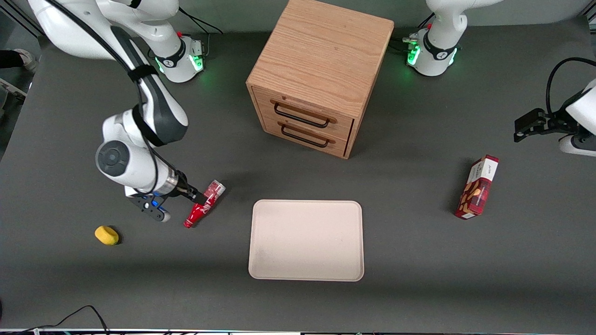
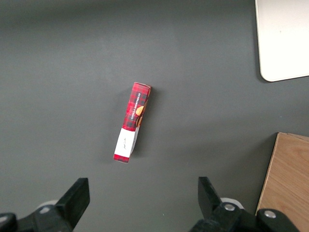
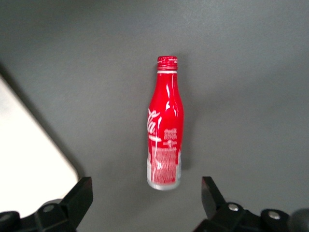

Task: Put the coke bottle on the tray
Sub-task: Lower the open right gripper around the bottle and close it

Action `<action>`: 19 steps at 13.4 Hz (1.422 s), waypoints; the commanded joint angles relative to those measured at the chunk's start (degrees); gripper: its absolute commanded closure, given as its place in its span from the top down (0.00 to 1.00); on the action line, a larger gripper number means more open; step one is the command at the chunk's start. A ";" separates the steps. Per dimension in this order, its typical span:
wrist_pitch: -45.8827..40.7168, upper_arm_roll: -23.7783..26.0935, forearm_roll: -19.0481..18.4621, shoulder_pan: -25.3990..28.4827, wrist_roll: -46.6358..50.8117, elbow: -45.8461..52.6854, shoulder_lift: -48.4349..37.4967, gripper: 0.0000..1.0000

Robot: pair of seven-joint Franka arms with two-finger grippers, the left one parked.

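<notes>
The robot's right gripper has to place the coke bottle on the tray (image 1: 306, 239), so next it needs to grab the coke bottle by its lettered body (image 1: 209, 200).
The coke bottle (image 1: 205, 205) is a slim red bottle with white lettering. It lies on its side on the dark table, beside the tray (image 1: 306, 239) toward the working arm's end, with its red cap nearer the front camera. In the right wrist view the coke bottle (image 3: 164, 126) lies flat with its silvery base toward the gripper. My right gripper (image 1: 199, 197) hovers over the bottle's base end, tilted. Its jaws (image 3: 145, 193) stand wide open and empty, with the bottle ahead of the fingertips and not between them. A corner of the beige tray (image 3: 24, 150) shows beside the bottle.
A wooden two-drawer cabinet (image 1: 321, 70) stands farther from the front camera than the tray. A red snack box (image 1: 477, 187) lies toward the parked arm's end and also shows in the left wrist view (image 2: 133, 121). A small yellow object (image 1: 106, 235) lies near the working arm.
</notes>
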 commanded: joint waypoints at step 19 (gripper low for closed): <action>18.66 -0.46 -11.44 -0.74 6.22 -9.07 5.65 0.00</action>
